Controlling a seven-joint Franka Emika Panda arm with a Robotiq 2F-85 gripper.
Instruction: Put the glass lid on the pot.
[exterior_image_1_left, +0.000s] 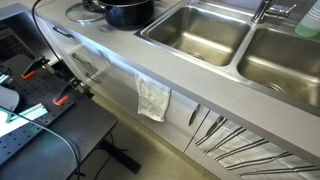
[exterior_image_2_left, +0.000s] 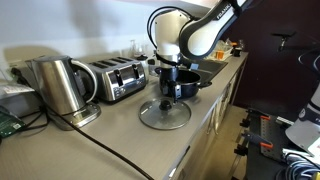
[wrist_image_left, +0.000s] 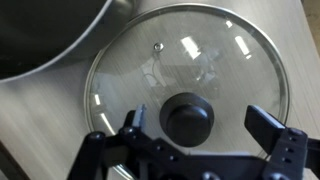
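Note:
My fingers are still above the black knob (wrist_image_left: 189, 117) in an exterior view, so my gripper comes down next, before it closes on the knob.
The glass lid (wrist_image_left: 185, 70) lies flat on the grey counter, see-through with a silvery rim and a black knob (wrist_image_left: 189, 117) in its middle. It also shows in an exterior view (exterior_image_2_left: 165, 115) and at the top edge of an exterior view (exterior_image_1_left: 84, 12). The black pot (exterior_image_2_left: 190, 78) stands right behind it, also seen in an exterior view (exterior_image_1_left: 128, 11) and as a dark rim in the wrist view (wrist_image_left: 45, 35). My gripper (wrist_image_left: 196, 125) is open, its fingers on either side of the knob, just above the lid; it also shows in an exterior view (exterior_image_2_left: 170, 92).
A steel kettle (exterior_image_2_left: 60, 88) and a toaster (exterior_image_2_left: 115, 78) stand along the wall beside the lid. Two steel sink basins (exterior_image_1_left: 200, 30) lie past the pot. A white cloth (exterior_image_1_left: 153, 98) hangs on the cabinet front. A black cable (exterior_image_2_left: 110, 150) runs over the counter.

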